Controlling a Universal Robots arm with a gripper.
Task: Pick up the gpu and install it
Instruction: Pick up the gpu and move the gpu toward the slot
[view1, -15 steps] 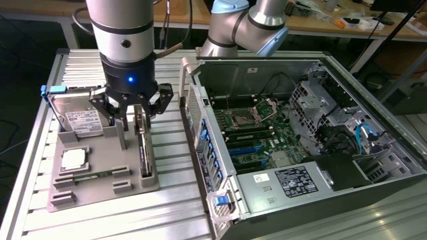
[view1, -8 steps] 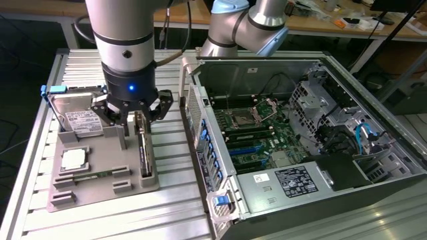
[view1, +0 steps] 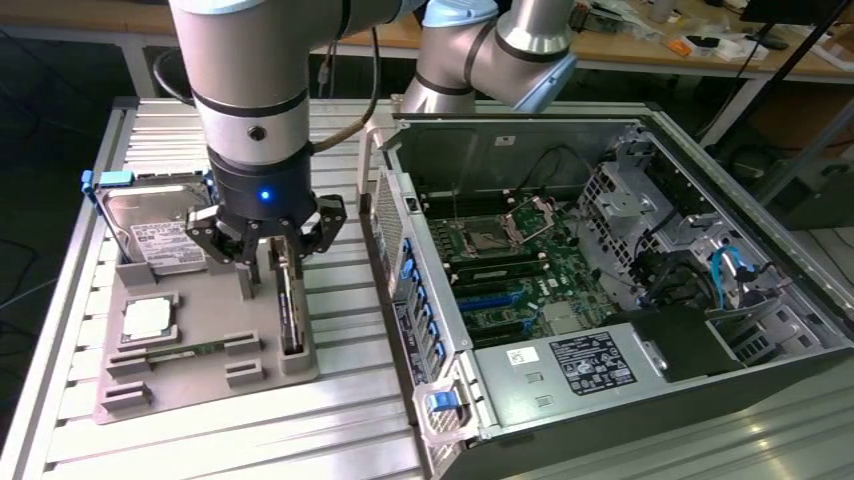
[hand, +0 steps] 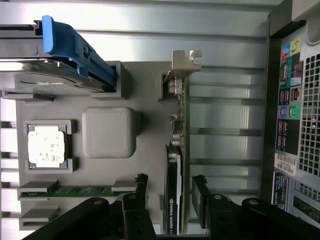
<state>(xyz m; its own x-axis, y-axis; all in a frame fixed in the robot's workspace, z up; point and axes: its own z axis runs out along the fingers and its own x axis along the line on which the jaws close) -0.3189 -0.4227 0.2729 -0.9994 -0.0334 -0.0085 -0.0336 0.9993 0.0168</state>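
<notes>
My gripper's fingers stop above the GPU, short of its dark sides. My gripper should go lower first and then close on the GPU.
The gpu is a thin dark card standing on edge in a slot of the grey holder tray, left of the open computer case in the exterior view. In the wrist view the gpu has its silvery end bracket at the far end. My gripper hangs open just over the card. In the wrist view the gripper has one of its black fingers on each side of the card, with a gap on both sides. Nothing is held.
The tray also carries a silver hard drive in a blue frame, a processor chip, a green memory stick and a grey square block. The case lies open with its motherboard exposed. The case's rear ports sit close beside the tray.
</notes>
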